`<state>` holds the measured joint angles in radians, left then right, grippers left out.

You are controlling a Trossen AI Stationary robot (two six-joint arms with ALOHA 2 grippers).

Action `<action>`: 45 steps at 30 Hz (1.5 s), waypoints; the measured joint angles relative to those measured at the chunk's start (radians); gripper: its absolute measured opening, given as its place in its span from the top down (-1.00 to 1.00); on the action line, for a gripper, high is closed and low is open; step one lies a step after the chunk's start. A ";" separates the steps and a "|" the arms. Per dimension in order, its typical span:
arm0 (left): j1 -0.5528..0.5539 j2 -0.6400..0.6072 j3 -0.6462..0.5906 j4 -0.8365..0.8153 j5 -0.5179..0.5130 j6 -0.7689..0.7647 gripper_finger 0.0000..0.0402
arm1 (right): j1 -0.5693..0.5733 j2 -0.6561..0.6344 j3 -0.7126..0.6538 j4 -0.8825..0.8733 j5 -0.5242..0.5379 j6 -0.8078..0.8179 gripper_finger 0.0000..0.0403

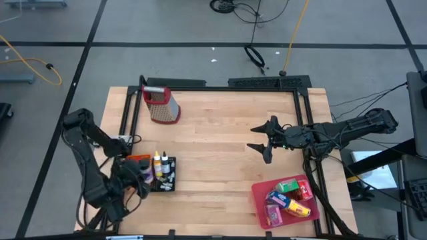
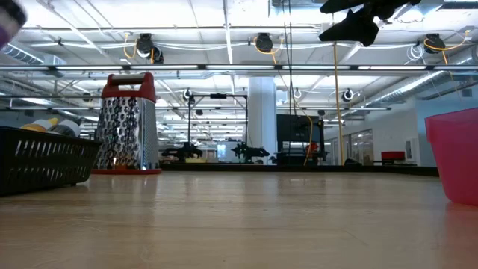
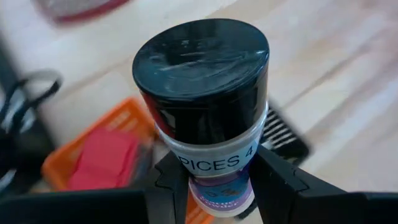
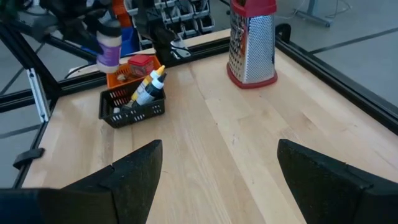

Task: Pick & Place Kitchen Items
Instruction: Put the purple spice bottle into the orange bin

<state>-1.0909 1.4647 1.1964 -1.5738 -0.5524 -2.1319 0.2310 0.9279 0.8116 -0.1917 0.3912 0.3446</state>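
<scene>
My left gripper keeps hold of the spice jar for now until it is lower, since it hangs high above the orange basket's rim in the left wrist view.
My left gripper (image 3: 221, 186) is shut on a spice jar (image 3: 205, 99) with a black cap, a white label and a purple lower band. In the right wrist view the jar (image 4: 109, 53) hangs above the orange basket (image 4: 127, 71) at the table's left. Beside that stands a black basket (image 1: 165, 175) with little bottles (image 4: 149, 87) leaning in it. A pink tray (image 1: 263, 203) at the near right holds several coloured cartons (image 1: 293, 197). My right gripper (image 4: 217, 168) stands open above the table's right middle, nothing between its fingers. My left gripper pinches the jar's lower part, at the purple band (image 3: 217, 190), between its two fingers (image 3: 277, 183), one on each side. The black cap (image 3: 202, 59) points back toward the wrist. The jar is lifted clear of the baskets and the table.
A red-topped metal grater (image 1: 162, 105) stands upright at the far left of the table. A black frame (image 1: 220, 85) runs along the far and side edges. Bare wood lies between the baskets and the pink tray.
</scene>
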 joint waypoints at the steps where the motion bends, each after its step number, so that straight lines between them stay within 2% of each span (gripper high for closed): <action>1: -0.013 0.000 -0.019 0.000 0.031 -0.045 0.36 | 0.000 0.000 0.000 0.000 0.000 0.003 -0.53; 6: -0.066 0.000 -0.114 0.002 0.174 -0.194 0.36 | 0.000 0.000 0.000 -0.001 0.000 0.013 -0.53; 11: -0.107 0.000 -0.192 0.017 0.187 -0.281 0.36 | 0.000 0.000 0.000 0.001 0.000 0.021 -0.53; 15: -0.116 0.000 -0.237 0.074 0.209 -0.285 0.36 | 0.000 0.005 0.000 0.001 0.000 0.040 -0.53; 28: -0.116 0.000 -0.346 0.076 0.207 -0.276 0.36 | 0.000 0.008 0.000 0.048 0.004 0.029 -0.53; 36: -0.114 0.000 -0.398 0.086 0.099 -0.280 0.36 | 0.000 0.008 0.000 0.046 0.005 0.023 -0.53; 45: -0.114 0.006 -0.435 0.126 0.088 -0.283 0.36 | 0.000 0.008 0.000 0.046 0.005 0.018 -0.53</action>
<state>-1.2049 1.4708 0.7612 -1.4483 -0.4643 -2.4150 0.2310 0.9356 0.8112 -0.1459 0.3962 0.3622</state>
